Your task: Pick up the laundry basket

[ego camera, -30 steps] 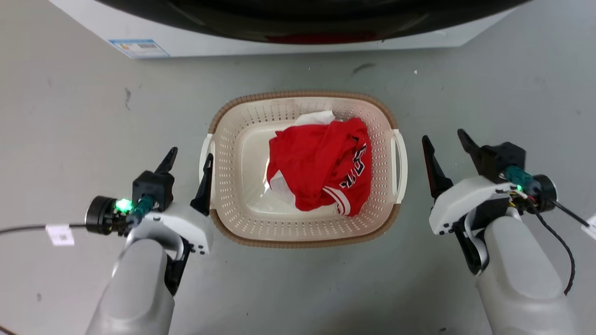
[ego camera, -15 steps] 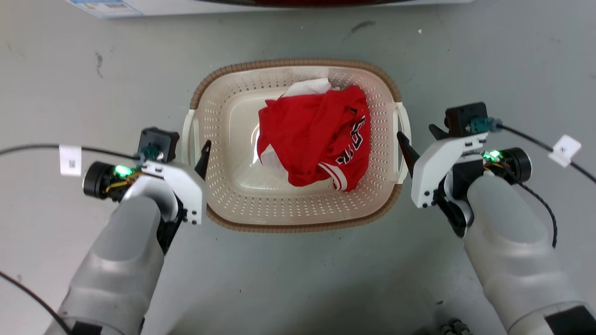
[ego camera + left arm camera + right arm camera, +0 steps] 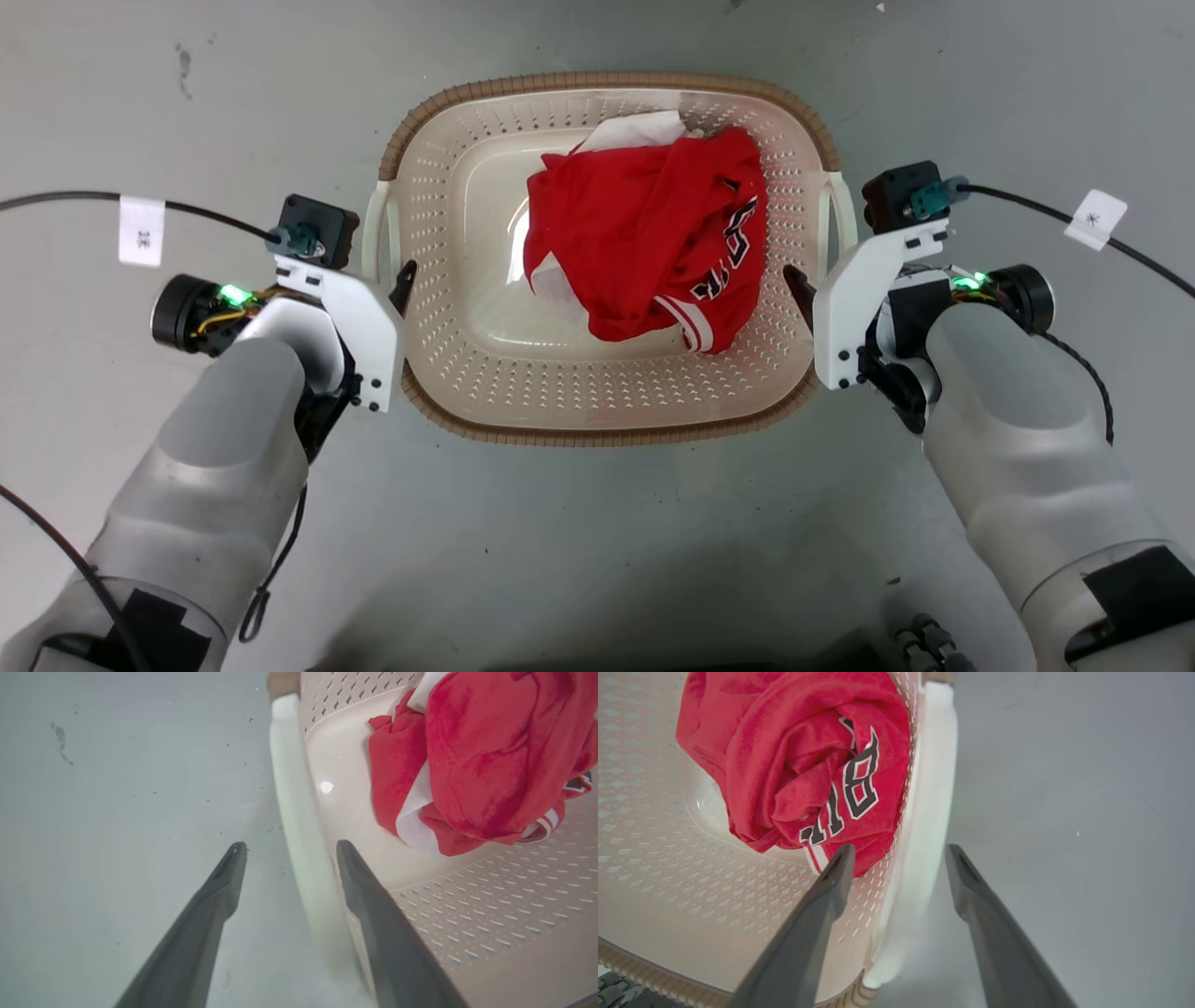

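Observation:
The robot's right gripper needs to grab the laundry basket by its white side handle (image 3: 840, 218) next, to pick the basket up.
The laundry basket (image 3: 597, 82), cream with perforated walls and a brown woven-look rim, stands on the grey floor with a crumpled red jersey (image 3: 653, 252) inside. My left gripper (image 3: 390, 280) is open and points down over the basket's white left handle (image 3: 378, 233). In the left wrist view its fingers (image 3: 233, 858) straddle that handle (image 3: 289, 788), one outside and one inside the wall. My right gripper (image 3: 814, 280) is open the same way over the right handle (image 3: 837, 219). In the right wrist view the handle (image 3: 931, 788) lies between the fingers (image 3: 840, 858).
Bare grey floor (image 3: 597, 541) surrounds the basket. Black cables with white tags (image 3: 142, 231) (image 3: 1094, 217) run off each wrist to the sides. A dark part of my base (image 3: 920, 644) shows at the bottom edge.
The head camera has tipped down, so the washer has left the picture. Both grippers have swung inward and tipped down, from beside the basket to astride its handles.

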